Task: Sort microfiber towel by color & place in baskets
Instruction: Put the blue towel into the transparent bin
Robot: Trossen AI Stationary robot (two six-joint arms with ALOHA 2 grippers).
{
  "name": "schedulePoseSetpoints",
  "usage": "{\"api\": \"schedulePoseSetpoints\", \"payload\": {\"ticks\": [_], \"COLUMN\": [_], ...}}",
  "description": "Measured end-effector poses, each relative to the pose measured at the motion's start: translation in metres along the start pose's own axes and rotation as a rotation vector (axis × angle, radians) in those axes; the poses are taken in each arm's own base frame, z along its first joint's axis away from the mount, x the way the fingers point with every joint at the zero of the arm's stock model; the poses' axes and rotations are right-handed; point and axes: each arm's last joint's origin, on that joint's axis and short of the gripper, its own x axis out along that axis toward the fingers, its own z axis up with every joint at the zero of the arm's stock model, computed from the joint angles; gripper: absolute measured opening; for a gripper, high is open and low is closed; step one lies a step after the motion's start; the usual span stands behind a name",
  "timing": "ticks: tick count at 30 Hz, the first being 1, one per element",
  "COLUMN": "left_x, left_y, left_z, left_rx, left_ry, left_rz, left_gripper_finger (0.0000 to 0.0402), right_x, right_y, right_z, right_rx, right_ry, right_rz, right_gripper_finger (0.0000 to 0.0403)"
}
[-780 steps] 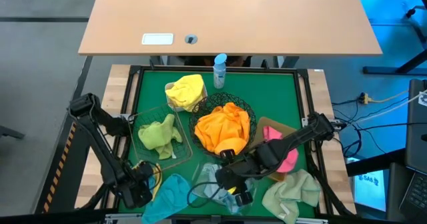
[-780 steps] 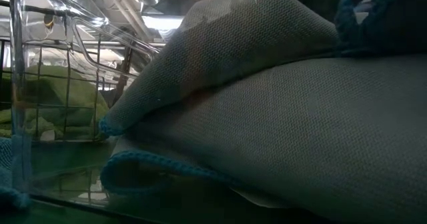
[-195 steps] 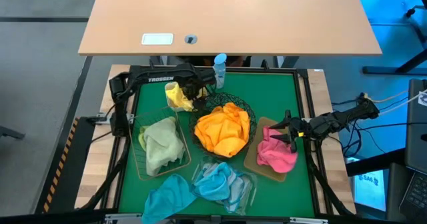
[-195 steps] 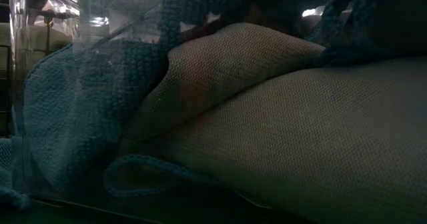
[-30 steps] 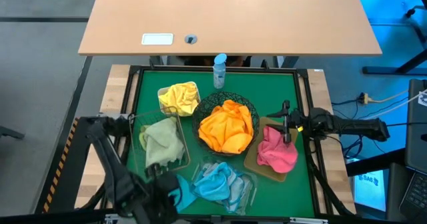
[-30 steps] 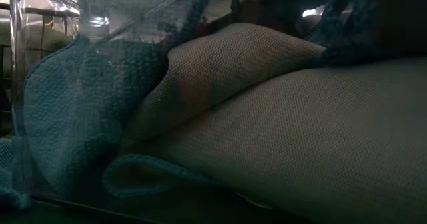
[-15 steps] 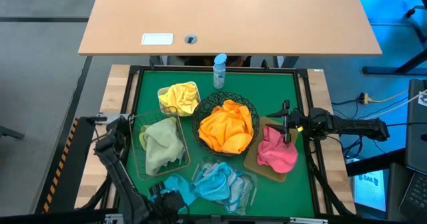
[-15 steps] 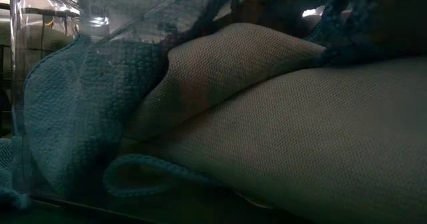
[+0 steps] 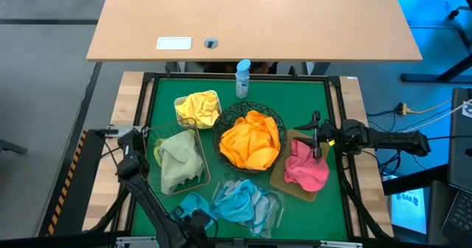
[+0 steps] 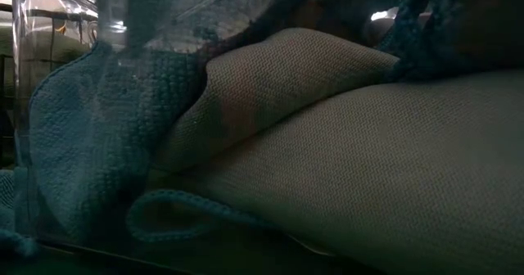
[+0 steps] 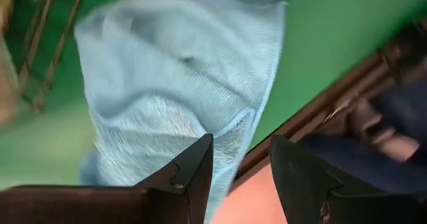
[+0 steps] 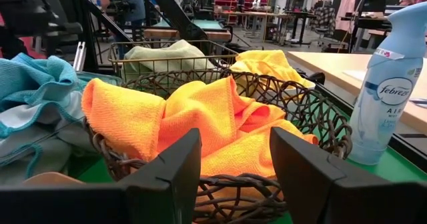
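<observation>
The left gripper pinches the light blue towel by the raised fold (image 11: 233,125) beside its hem next, since the towel lies slack on the mat.
A loose light blue microfiber towel (image 9: 189,203) (image 11: 173,84) lies crumpled on the green mat by the near edge, left of the clear tray. My left gripper (image 9: 195,218) (image 11: 241,165) hangs open just above that towel's near edge, fingers pointing down, one over the cloth and one past it. I cannot tell whether they touch it. My right gripper (image 9: 316,134) (image 12: 235,165) waits open and level at the right edge, facing the round wire bowl (image 12: 220,184).
The white tub (image 9: 179,102) holds yellow towels, the wire basket (image 9: 152,176) a pale green one, the wire bowl (image 9: 271,119) orange ones, the tan tray (image 9: 281,180) a pink one and the clear tray (image 9: 277,204) (image 10: 24,103) blue ones. A spray bottle (image 9: 243,79) stands at the far edge.
My left gripper has come down over the loose blue towel at the near edge, drifting a little toward the table's right, and its wrist has rolled. The towel lies as before.
</observation>
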Motion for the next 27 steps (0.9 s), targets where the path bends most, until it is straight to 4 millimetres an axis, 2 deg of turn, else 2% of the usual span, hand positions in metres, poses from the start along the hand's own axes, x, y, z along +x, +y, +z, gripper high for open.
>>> {"api": "schedulePoseSetpoints", "payload": {"ticks": [6,10,23,27], "left_x": [0.011,0.019,0.070,0.077], "left_y": [-0.004,-0.005,-0.013,-0.014], "left_z": [-0.005,-0.007,-0.019,-0.021], "left_rx": [-0.317,-0.414,-0.444,-0.441], "left_ry": [-0.027,-0.040,-0.034,-0.045], "left_rz": [0.012,0.026,0.153,0.166], "left_gripper_finger": [0.0142,0.0142,0.0142,0.0140], "right_x": [0.000,0.000,0.000,0.000], "right_y": [0.000,0.000,0.000,0.000], "right_z": [0.000,0.000,0.000,0.000], "right_rx": [0.000,0.000,0.000,0.000], "right_ry": [0.000,0.000,0.001,0.001], "right_rz": [0.000,0.000,0.000,0.000], "right_gripper_finger": [0.0179,0.0179,0.0179,0.0179]}}
